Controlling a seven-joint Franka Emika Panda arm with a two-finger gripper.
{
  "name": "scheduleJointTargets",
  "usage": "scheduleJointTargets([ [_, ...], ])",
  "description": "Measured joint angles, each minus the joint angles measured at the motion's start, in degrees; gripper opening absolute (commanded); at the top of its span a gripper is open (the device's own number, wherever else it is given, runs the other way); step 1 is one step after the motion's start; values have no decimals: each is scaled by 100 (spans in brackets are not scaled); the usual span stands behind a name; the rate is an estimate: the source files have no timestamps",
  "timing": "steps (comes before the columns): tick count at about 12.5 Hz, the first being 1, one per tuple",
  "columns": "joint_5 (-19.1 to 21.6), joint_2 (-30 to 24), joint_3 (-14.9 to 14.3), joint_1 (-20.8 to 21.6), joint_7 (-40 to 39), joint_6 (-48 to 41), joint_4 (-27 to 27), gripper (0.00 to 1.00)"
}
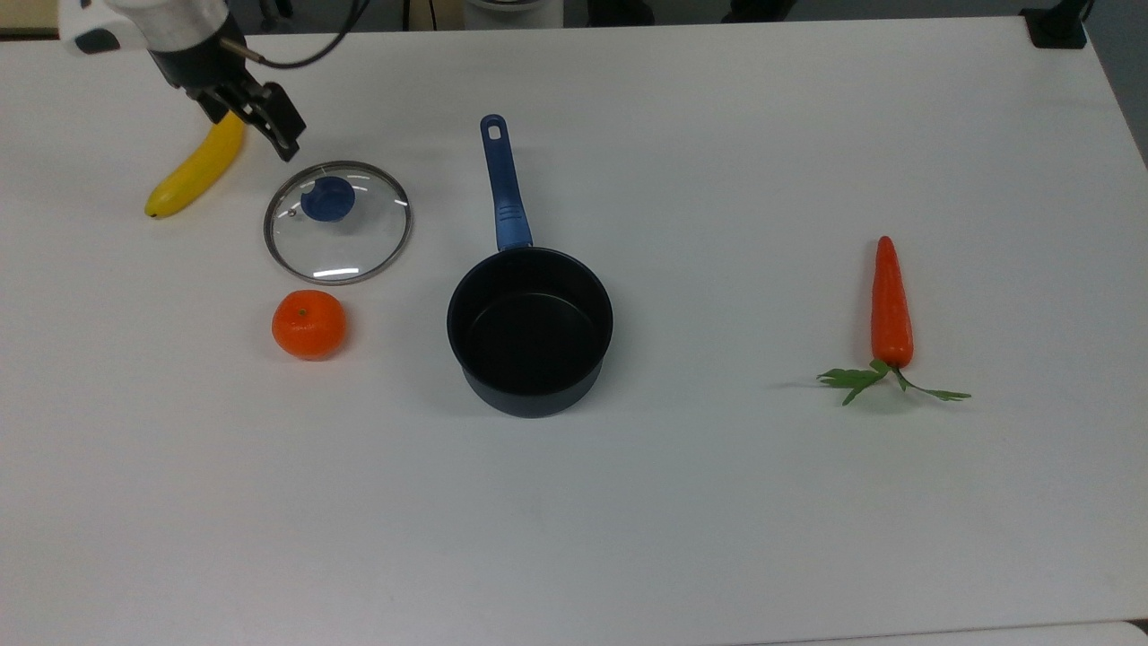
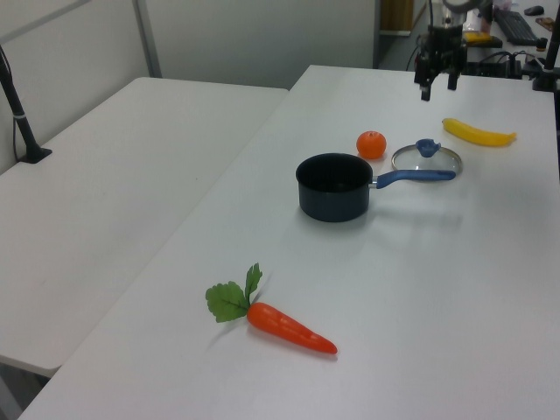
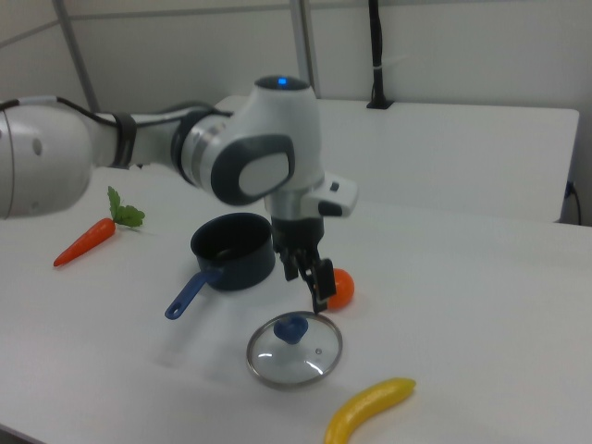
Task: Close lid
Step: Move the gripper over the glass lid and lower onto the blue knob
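I should next grab the glass lid [image 2: 448, 161] with my gripper by its raised blue knob [image 2: 428, 148], because the lid lies flat and wide.
The lid [image 1: 345, 247], clear glass with a metal rim and a blue knob, lies flat on the white table at the top view's left, apart from the pan. It also appears in the left view [image 2: 435, 159] and the right view [image 3: 305, 356]. The black saucepan [image 1: 529, 332] [image 2: 332, 186] [image 3: 231, 248] stands uncovered, its blue handle pointing to the top view's upper edge. My gripper [image 1: 256, 126] [image 2: 437, 86] [image 3: 308, 277] hangs open and empty in the air, above and just up-left of the lid's rim in the top view.
A yellow banana [image 1: 193, 166] [image 3: 370, 407] lies beside the lid, partly under the gripper in the top view. An orange [image 1: 308, 324] [image 2: 371, 144] sits just below the lid. A carrot [image 1: 891, 305] [image 2: 289, 328] lies far at the top view's right.
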Motion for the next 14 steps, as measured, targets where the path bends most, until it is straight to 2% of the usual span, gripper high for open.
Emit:
scheduleJointTargets([
  [3,1,14,19,22,178,852,-660,98],
  [6,1,19,12,4,241,1410,-1079,98],
  [14,40,96,27,34,277,1703,-1240,98],
])
